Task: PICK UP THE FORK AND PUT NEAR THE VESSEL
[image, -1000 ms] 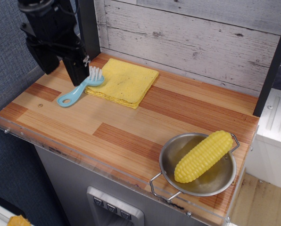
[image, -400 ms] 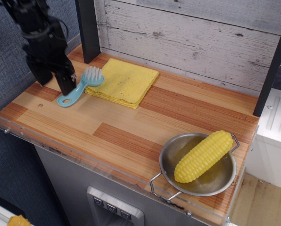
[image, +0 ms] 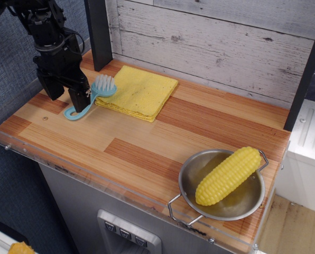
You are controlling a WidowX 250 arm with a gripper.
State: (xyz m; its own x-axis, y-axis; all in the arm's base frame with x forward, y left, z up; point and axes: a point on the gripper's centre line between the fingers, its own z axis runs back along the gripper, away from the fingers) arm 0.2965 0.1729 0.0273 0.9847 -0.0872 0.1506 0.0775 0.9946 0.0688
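My gripper is about to grab the light-blue brush by its handle (image: 86, 108). Then it can set the brush near the vessel (image: 222, 184).
There is a small light-blue brush (image: 96, 90) with white bristles. It lies on the wooden counter at the back left, its head against the edge of a yellow cloth (image: 139, 91). My black gripper (image: 66, 98) is open and stands over the brush's handle, one finger (image: 81, 98) on the handle and the other to its left. The vessel, a round steel pan (image: 242, 204) with wire loop handles, sits at the front right and holds a yellow corn cob (image: 226, 175).
A dark post (image: 98, 32) stands at the back left, close behind my gripper. A grey plank wall (image: 215, 42) runs along the back. A clear plastic lip (image: 94, 177) edges the counter's front. A second dark post (image: 305, 74) is at the right.
My gripper came down from above the brush's head to the left, then shifted a little right, and its finger now covers the handle. The brush, cloth and pan have not moved.
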